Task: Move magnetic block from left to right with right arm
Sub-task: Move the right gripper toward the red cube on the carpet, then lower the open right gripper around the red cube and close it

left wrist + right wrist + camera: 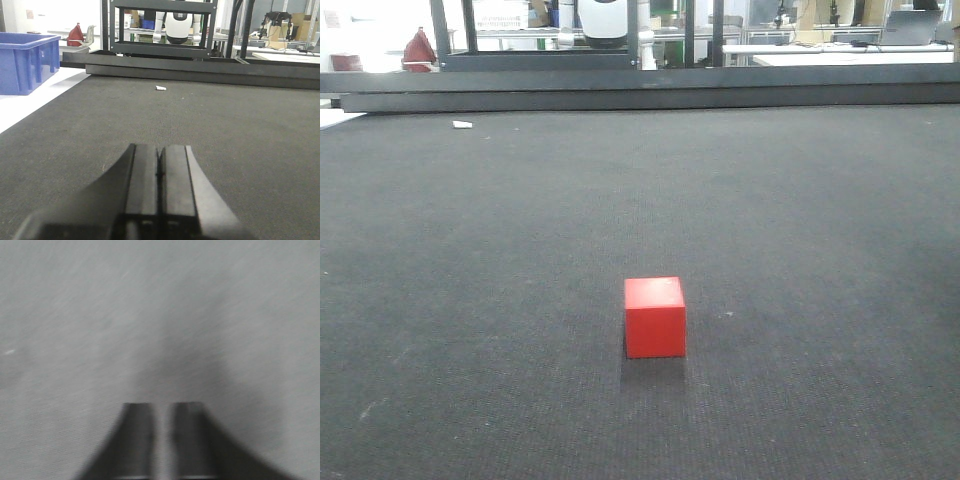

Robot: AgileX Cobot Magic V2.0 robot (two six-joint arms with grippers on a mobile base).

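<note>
I should grab opposite sides of the magnetic block [655, 317] with my right gripper next, to carry it across the mat.
The magnetic block [655, 317], a plain bright-red cube, rests alone on the dark grey mat [470, 300] in the front view, near the middle and toward the front. Neither arm shows in that view. In the left wrist view my left gripper [160, 146] is held well above the mat, pointing nearly level, with its two black fingers pressed together and nothing held. The right wrist view is blurred. There my right gripper [162, 404] points at bare mat, with a narrow gap between its fingers and nothing in it. The block appears in neither wrist view.
A blue plastic crate [25, 60] stands off the mat's left edge on a white surface. A small white scrap [462, 124] lies on the mat at the far left. A black frame rail [640, 90] borders the far edge, with racks and a white robot [176, 25] behind.
</note>
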